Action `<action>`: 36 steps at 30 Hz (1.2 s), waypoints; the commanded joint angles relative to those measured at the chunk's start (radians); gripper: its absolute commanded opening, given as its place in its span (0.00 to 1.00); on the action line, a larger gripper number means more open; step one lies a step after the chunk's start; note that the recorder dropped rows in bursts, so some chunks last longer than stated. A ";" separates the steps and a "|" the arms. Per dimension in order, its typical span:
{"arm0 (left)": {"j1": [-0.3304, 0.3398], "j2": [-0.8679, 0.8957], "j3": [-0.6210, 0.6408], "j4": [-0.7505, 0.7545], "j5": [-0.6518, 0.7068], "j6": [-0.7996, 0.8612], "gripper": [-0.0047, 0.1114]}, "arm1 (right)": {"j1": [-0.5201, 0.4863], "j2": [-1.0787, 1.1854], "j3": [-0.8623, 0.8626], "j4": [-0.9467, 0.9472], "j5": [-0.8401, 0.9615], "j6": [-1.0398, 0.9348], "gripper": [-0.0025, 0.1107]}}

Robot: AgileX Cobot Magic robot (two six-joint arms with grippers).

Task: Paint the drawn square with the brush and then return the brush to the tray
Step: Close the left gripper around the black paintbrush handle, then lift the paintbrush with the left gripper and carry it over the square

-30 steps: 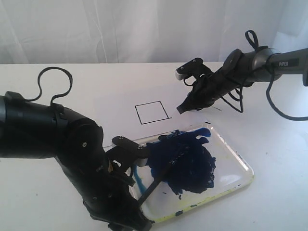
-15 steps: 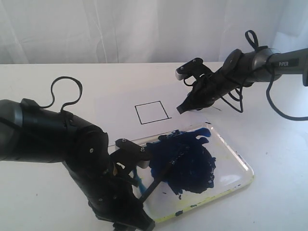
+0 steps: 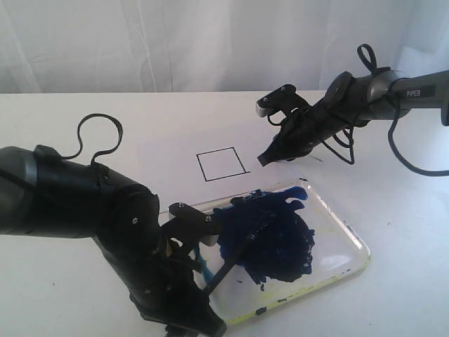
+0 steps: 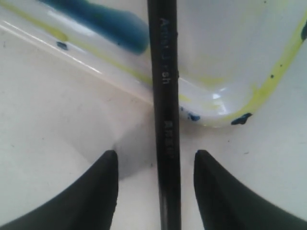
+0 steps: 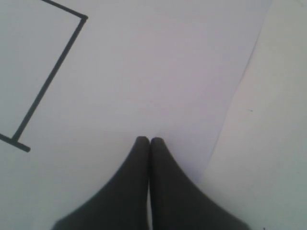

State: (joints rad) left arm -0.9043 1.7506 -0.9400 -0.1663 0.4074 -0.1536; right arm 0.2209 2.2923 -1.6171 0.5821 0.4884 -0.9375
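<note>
My left fingers are low on either side of the handle [image 4: 168, 160], one meeting its shadow on the tabletop, so they should close. Closing now would hold the brush.
The brush [image 3: 229, 265] lies slanted across the near-left rim of the tray [image 3: 349, 239], its tip buried in the dark blue paint blob [image 3: 273, 235]. In the left wrist view the black handle [image 4: 165, 96] runs between the fingers of my left gripper [image 4: 156, 155], which is open and clear of it on both sides. The drawn square [image 3: 222, 163] on the white paper [image 3: 172, 151] has a white inside. Just right of the square, my right gripper [image 3: 264, 159] is shut and empty, its tips [image 5: 150, 140] down at the paper beside the square's outline [image 5: 53, 76].
The bulky left arm [image 3: 105, 225] covers the table's near-left area and hides the brush's rear end. The right arm [image 3: 358, 95] and its cables reach in from the far right. A white curtain hangs behind the table.
My left arm has shifted a little to the right toward the tray corner, its cable loop moving with it. The brush, tray and right gripper have not moved.
</note>
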 commanded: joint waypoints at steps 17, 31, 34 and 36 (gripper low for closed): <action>-0.006 0.048 0.002 -0.010 0.010 -0.005 0.05 | -0.001 0.014 0.002 -0.017 0.010 -0.007 0.02; -0.004 0.006 -0.120 0.112 0.283 -0.003 0.04 | -0.001 0.014 0.002 -0.017 0.010 -0.007 0.02; -0.004 0.006 -0.168 0.158 0.330 -0.003 0.04 | -0.001 0.014 0.002 -0.017 0.010 -0.007 0.02; -0.004 0.006 -0.200 0.189 0.370 -0.003 0.04 | -0.001 0.014 0.002 -0.017 0.010 -0.007 0.02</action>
State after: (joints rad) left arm -0.9043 1.7651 -1.1114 -0.0077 0.7117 -0.1555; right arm 0.2209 2.2923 -1.6171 0.5821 0.4867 -0.9375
